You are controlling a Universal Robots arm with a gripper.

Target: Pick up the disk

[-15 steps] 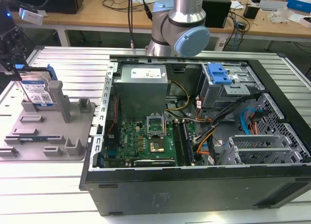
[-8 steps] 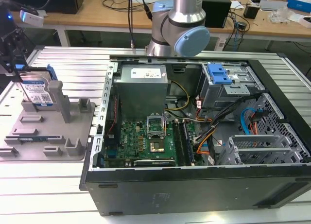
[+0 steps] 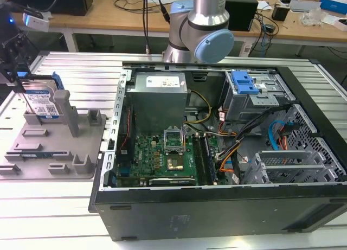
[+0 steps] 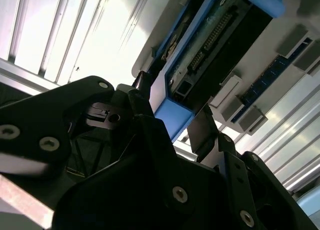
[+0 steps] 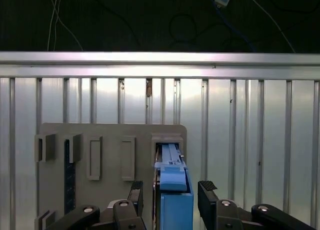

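The disk is ready for my gripper to close on it. The disk's blue side bar has my fingers reaching down on either side of it, so closing now would hold the disk.
The disk (image 3: 41, 102) stands on edge in a slot at the far end of the grey holder (image 3: 59, 152), at the exterior view's left, its white-and-blue label facing out. My gripper (image 3: 15, 76) hangs just above and over it. In the first wrist view the disk's blue side rail (image 5: 174, 200) sits between my two black fingers (image 5: 136, 191), with a narrow gap on each side. In the second wrist view the disk's connector edge (image 4: 215, 45) also runs between the fingers (image 4: 204, 132). The gripper (image 5: 172, 189) (image 4: 172, 110) is open around the disk.
An open computer case (image 3: 217, 212) fills the middle and right, with a motherboard (image 3: 162, 158), a power supply (image 3: 158, 95) and a blue drive-bay bracket (image 3: 244, 83). The arm's base (image 3: 200, 27) stands behind it. The holder's upright posts (image 3: 64, 111) flank the disk on the ribbed metal table (image 3: 70, 65).
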